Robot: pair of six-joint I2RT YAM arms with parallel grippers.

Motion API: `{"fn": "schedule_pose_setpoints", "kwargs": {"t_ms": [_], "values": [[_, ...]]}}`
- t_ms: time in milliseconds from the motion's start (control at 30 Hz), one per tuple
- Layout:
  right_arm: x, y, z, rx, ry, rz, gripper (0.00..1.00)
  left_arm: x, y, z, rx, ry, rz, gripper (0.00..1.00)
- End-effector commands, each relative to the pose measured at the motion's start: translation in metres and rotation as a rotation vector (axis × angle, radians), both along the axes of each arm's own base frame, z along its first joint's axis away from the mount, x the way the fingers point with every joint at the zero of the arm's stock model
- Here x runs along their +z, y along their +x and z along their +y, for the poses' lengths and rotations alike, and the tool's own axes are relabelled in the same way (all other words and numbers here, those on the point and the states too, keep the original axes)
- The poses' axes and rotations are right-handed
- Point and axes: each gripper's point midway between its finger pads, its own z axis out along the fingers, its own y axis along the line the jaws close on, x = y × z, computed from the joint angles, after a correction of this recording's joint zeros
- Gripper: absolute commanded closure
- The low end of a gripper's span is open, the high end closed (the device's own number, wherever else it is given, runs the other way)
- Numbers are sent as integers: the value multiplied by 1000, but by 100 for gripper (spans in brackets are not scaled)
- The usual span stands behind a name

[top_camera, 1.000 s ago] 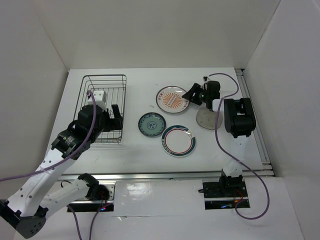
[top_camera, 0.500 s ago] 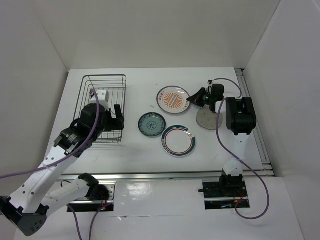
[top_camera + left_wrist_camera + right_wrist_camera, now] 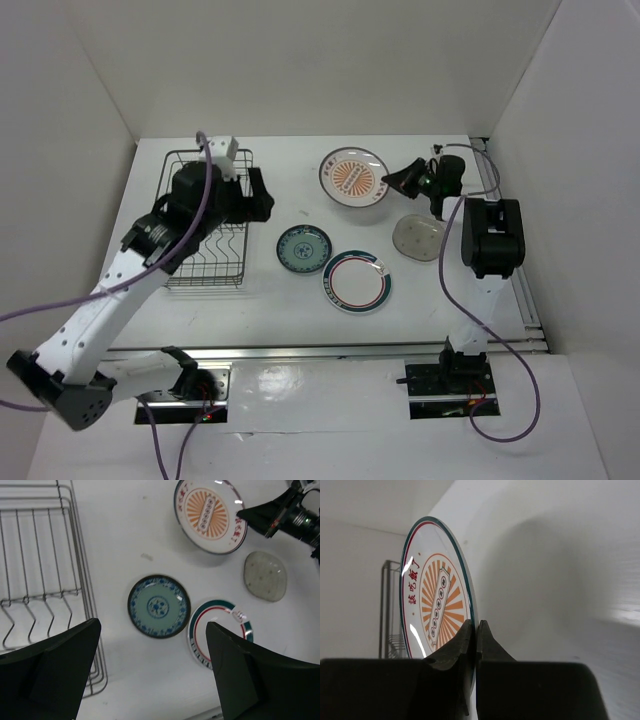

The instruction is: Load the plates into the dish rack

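The left gripper next grabs the orange sunburst plate's free rim (image 3: 322,174), opposite my right gripper, to load the plate into the dish rack (image 3: 205,268).
My right gripper (image 3: 475,625) is shut on the right rim of the orange sunburst plate (image 3: 437,610), which stands tilted off the table at the back (image 3: 353,177). The same gripper's camera shows the plate's face at a slant from beside it. The teal patterned plate (image 3: 304,248) lies flat in the middle. The white plate with red and blue rings (image 3: 356,281) lies just in front of it on the right. The dish rack (image 3: 205,268) stands at the left, partly hidden by my left arm. My left gripper (image 3: 152,625) hangs open high over the back right of the rack, holding nothing.
A small translucent grey dish (image 3: 417,237) lies right of the plates, below my right wrist. White walls close in the table at the left, back and right. In the left wrist view the rack's wires (image 3: 77,555) fill the left side.
My right gripper has shut on the orange plate's rim, tipped it up and carried it a little toward the back. My left arm has swung from over the rack's front toward its back right.
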Motion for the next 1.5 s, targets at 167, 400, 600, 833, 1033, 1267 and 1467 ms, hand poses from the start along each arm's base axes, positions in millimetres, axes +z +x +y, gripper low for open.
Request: {"fn": "schedule_pose_setpoints", "kwargs": {"t_ms": [167, 400, 600, 833, 1033, 1267, 1467], "values": [[161, -56, 68, 296, 35, -412, 100, 11, 100, -68, -136, -51, -3, 0], [207, -89, 83, 353, 24, -533, 100, -48, 149, -48, -141, -204, 126, 0], [210, -101, 105, 426, 33, -532, 100, -41, 148, -44, -274, -353, 97, 4], [210, -102, 114, 443, 58, -541, 100, -38, 134, -68, -436, -451, 105, 16], [204, -104, 128, 465, 75, -522, 100, -39, 132, -72, -490, -483, 114, 35], [194, -105, 131, 454, 82, -509, 100, -31, 135, -64, -439, -432, 102, 100], [179, -100, 128, 423, 54, -476, 0, 12, 146, -10, -156, -220, -29, 100]]}}
